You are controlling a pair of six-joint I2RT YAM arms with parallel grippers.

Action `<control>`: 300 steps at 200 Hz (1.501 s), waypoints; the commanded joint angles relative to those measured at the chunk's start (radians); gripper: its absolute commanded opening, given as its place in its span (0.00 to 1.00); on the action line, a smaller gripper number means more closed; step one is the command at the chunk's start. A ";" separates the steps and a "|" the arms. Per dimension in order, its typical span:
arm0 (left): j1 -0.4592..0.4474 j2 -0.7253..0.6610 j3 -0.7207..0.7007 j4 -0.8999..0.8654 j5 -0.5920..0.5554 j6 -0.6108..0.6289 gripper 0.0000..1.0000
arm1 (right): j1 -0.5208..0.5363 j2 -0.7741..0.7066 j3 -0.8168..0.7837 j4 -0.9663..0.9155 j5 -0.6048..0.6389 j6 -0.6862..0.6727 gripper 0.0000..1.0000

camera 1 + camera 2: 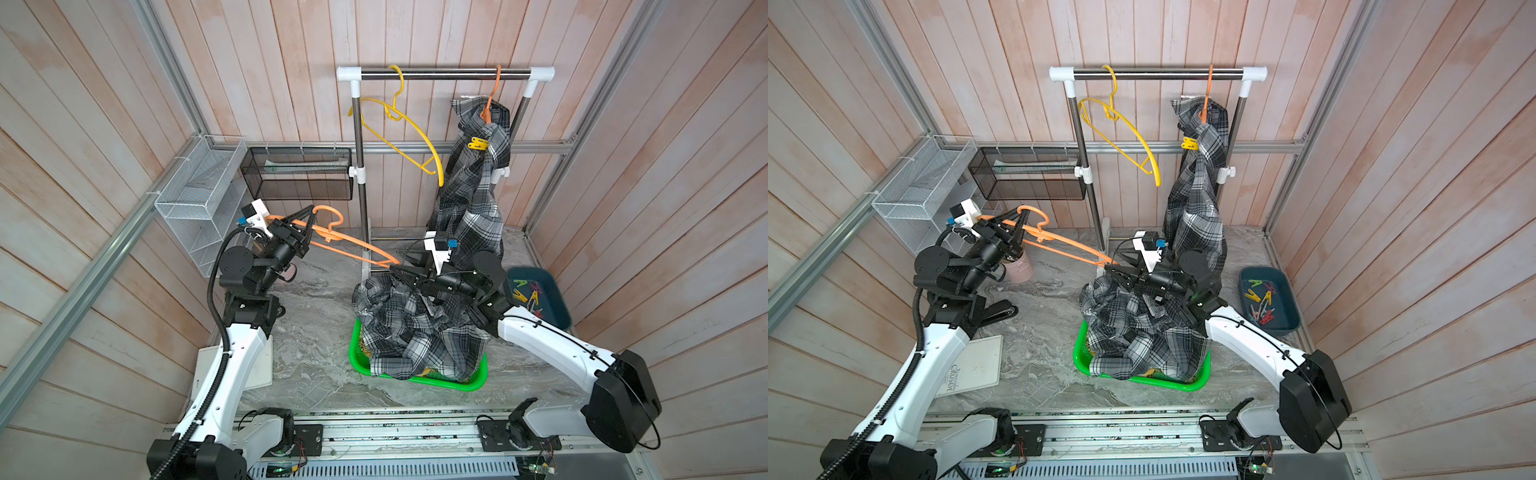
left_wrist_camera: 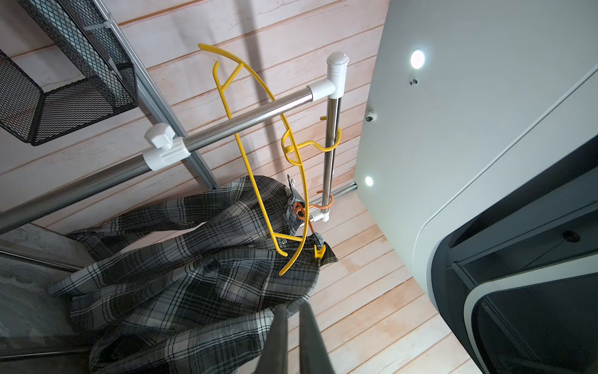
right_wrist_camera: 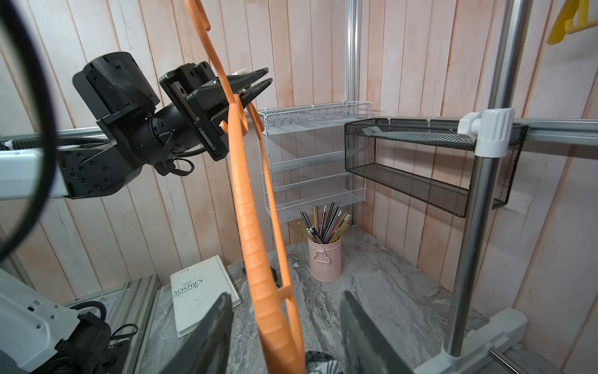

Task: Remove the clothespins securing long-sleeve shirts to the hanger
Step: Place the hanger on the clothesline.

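Note:
My right gripper should grab the bare orange hanger (image 1: 353, 249) by its far end next. Then the hanger's hook stays free to hang on the rack bar.
My left gripper (image 1: 309, 216) is shut on a bare orange hanger (image 1: 353, 249) near its hook, held out over the table. The hanger's far end passes between the fingers of my open right gripper (image 3: 286, 301) without touching them. On the rack, a grey plaid long-sleeve shirt (image 1: 473, 199) hangs from another orange hanger (image 1: 490, 104), with a yellow clothespin (image 1: 478, 143) clipped at its shoulder. A second grey plaid shirt (image 1: 411, 332) lies heaped in the green basket (image 1: 440, 384). Several loose clothespins (image 1: 528, 295) lie in the teal tray (image 1: 559, 299).
An empty yellow hanger (image 1: 399, 124) hangs on the rack rail (image 1: 449, 75). A white wire basket (image 1: 195, 195) and a black mesh basket (image 1: 299, 174) are fixed to the wall at the back left. A pink pencil cup (image 1: 1019, 268) and a book (image 1: 976, 370) sit on the left.

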 commanded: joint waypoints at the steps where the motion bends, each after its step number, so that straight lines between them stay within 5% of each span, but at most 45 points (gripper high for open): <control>1: 0.008 -0.007 -0.010 0.052 0.032 -0.022 0.00 | 0.010 0.033 0.049 0.062 -0.037 0.010 0.54; 44: 0.010 0.006 -0.026 0.086 0.043 -0.051 0.00 | 0.019 0.095 0.100 0.079 -0.043 0.024 0.49; 103: 0.013 0.025 -0.036 0.130 0.078 -0.075 0.00 | 0.026 0.123 0.159 0.009 -0.055 0.020 0.00; 117: 0.017 0.031 -0.038 0.142 0.087 -0.077 0.00 | 0.027 0.112 0.159 -0.005 -0.045 0.022 0.00; 151: 0.026 0.035 -0.025 0.149 0.106 -0.050 0.60 | 0.027 0.048 0.146 -0.093 0.054 0.012 0.00; 182: 0.033 0.019 0.009 0.110 0.103 0.035 1.00 | 0.027 -0.045 0.119 -0.191 0.178 0.027 0.00; 243: 0.102 -0.056 -0.006 0.042 0.093 0.176 1.00 | 0.026 -0.227 0.037 -0.466 0.428 0.035 0.00; 300: 0.131 -0.152 0.068 -0.275 -0.033 0.629 1.00 | 0.025 -0.369 -0.017 -0.713 0.679 0.095 0.00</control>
